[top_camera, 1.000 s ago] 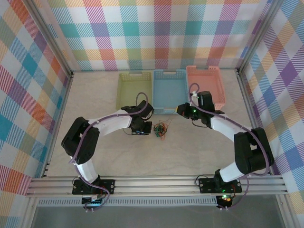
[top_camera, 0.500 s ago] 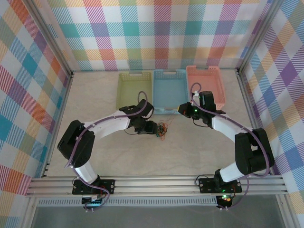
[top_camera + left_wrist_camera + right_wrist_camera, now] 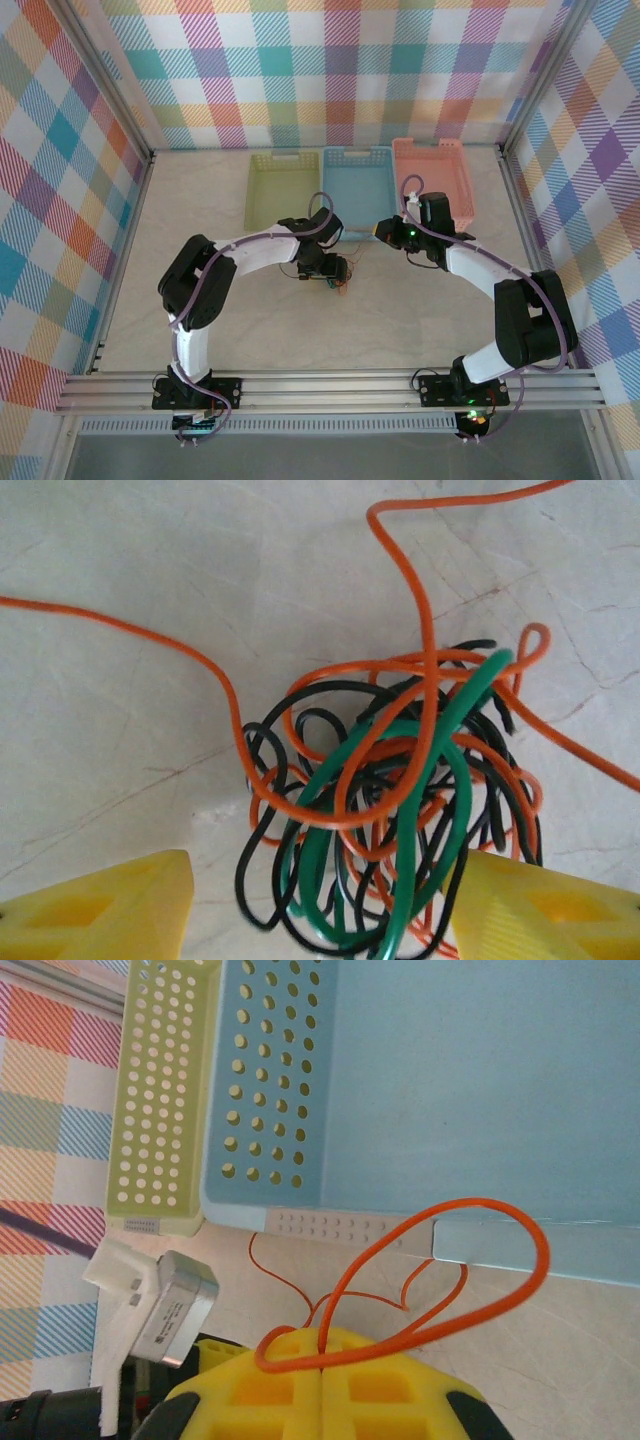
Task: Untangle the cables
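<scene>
My left gripper needs to grab the green and black wires at the near part of the knot, so the orange cable stays free for my right gripper to untangle.
The cables (image 3: 390, 800) lie as a small knot of thin orange, green and black wires on the pale table. My left gripper (image 3: 320, 920) is open, and its yellow fingers (image 3: 100, 910) stand on either side of the knot's near part. From above, that gripper (image 3: 336, 276) sits over the cables (image 3: 341, 284) in front of the baskets. My right gripper (image 3: 322, 1360) is shut on an orange cable (image 3: 500, 1210) that loops up from its pads toward the blue basket (image 3: 450, 1080). In the top view the right gripper (image 3: 380, 231) hangs by that basket's front right corner.
Three baskets stand in a row at the back: green (image 3: 283, 158), blue (image 3: 356, 153) and pink (image 3: 428, 145). The green basket (image 3: 160, 1110) and the left arm's grey camera box (image 3: 170, 1305) lie left of my right gripper. Plaid walls and metal rails enclose the table.
My left gripper has moved right onto the tangle and gone from shut to open. The right arm has stayed put, still gripping the orange cable.
</scene>
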`<state>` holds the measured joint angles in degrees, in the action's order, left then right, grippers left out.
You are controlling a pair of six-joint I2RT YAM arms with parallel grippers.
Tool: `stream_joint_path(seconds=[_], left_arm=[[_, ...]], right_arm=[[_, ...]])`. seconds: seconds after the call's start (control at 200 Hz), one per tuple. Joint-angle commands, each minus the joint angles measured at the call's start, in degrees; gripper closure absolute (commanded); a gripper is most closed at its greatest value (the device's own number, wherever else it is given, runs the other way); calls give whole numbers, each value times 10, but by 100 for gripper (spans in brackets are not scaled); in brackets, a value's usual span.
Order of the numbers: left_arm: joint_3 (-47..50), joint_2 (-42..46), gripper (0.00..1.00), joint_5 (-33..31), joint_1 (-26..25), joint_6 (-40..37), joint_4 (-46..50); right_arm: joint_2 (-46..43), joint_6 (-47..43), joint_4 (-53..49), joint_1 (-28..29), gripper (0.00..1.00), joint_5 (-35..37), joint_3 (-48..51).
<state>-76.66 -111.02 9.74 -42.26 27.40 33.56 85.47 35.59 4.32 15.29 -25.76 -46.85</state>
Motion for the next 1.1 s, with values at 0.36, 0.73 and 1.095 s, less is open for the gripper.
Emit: stream_joint_path(seconds=[0.36,0.73,1.095], left_arm=[[-4,6,100,-42,10,-18,44],[89,115,100,-65,70,-38,59],[151,187,100,-71,117,-34,56]], right_arm=[[-8,5,14,-3,100,-3,11],[-46,10,4,-25,100,59,35],[-76,22,-9,-44,100,120,57]])
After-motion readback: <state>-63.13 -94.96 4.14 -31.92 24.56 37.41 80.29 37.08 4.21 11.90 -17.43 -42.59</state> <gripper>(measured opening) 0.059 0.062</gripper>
